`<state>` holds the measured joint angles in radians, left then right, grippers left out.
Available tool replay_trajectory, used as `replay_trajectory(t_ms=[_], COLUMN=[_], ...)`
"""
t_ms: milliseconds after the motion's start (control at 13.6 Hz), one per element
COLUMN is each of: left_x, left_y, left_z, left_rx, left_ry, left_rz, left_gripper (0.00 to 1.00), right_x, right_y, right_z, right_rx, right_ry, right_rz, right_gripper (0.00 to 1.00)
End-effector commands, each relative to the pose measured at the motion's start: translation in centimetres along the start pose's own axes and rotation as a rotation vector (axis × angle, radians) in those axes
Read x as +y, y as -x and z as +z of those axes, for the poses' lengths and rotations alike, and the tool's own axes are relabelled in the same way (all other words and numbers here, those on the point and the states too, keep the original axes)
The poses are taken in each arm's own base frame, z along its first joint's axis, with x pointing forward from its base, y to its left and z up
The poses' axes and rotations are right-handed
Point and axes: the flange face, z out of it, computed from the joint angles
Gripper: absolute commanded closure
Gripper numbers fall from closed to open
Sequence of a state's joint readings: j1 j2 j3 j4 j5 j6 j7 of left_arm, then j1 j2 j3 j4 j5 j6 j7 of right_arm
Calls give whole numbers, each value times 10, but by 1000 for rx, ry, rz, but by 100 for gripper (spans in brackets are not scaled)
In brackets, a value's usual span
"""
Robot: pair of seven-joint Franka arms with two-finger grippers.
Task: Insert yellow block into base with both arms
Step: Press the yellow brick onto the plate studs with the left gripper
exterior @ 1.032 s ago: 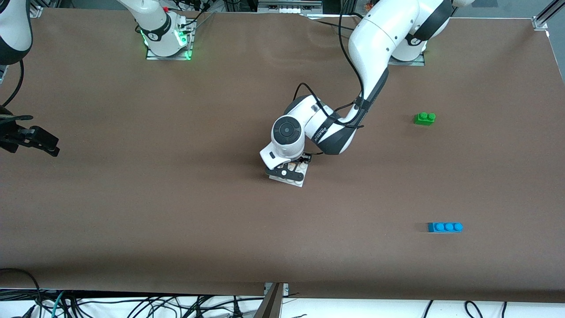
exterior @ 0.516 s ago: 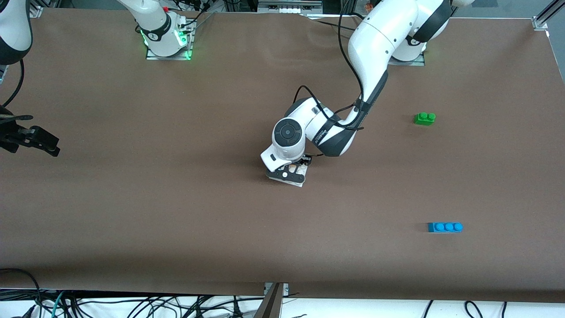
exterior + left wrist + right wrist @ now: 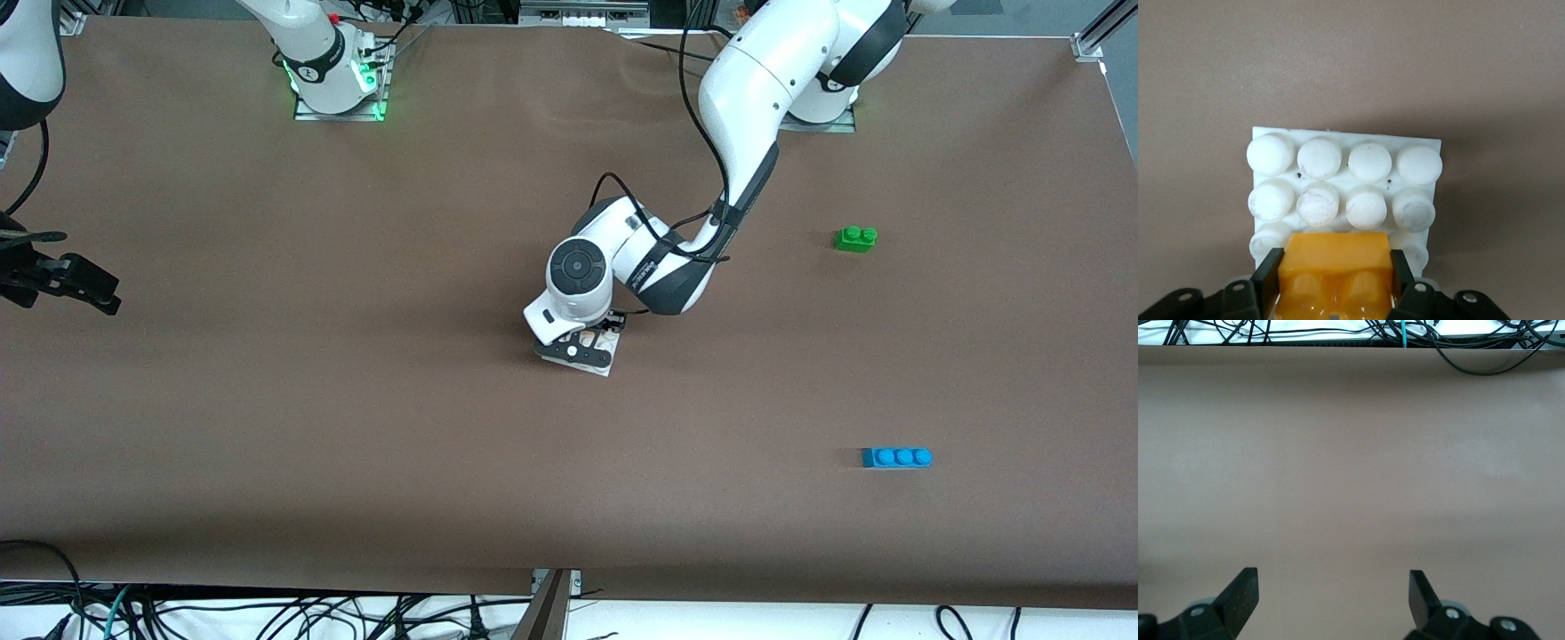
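The yellow block's base [image 3: 1336,257] sits on the white studded base, inside its edges, so my left gripper opens next.
In the left wrist view the yellow block [image 3: 1336,270] sits between my left gripper's [image 3: 1335,277] black fingers [image 3: 1269,280], which are shut on its two sides. It rests low on the white studded base [image 3: 1345,177], over the second row of studs from the gripper. In the front view the left gripper [image 3: 578,348] covers the base [image 3: 605,366] at the middle of the table, and the block is hidden there. My right gripper [image 3: 1333,587] is open and empty over bare table; in the front view it [image 3: 67,280] waits at the right arm's end.
A green two-stud brick [image 3: 855,238] lies toward the left arm's end of the table. A blue three-stud brick [image 3: 896,457] lies nearer the front camera, at the same end. Cables hang along the table's front edge [image 3: 356,613].
The left wrist has dropped slightly lower over the base and now covers more of it. The right arm has barely moved.
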<state>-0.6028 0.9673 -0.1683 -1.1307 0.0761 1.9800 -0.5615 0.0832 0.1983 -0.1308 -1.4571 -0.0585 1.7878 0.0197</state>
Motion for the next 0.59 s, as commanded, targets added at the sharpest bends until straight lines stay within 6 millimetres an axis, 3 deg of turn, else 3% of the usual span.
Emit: replay_trajectory(t_ms=[0,442,516], left_x=[4,5,4], left_y=[-3,-2,-3], left_z=[8,12,11], left_rx=[13,8,9], left_ry=[-3,-7,-6], left_rz=[-4,-1,-4], left_gripper=[71,70,63], right_x=[2,2,1], right_y=[4,4,4], right_z=[-4,-4,-4], right_rx=[5,5,5], right_ry=[-18,-18,-19], right_rz=[-9,-9,-11], right_gripper=[0,0,0])
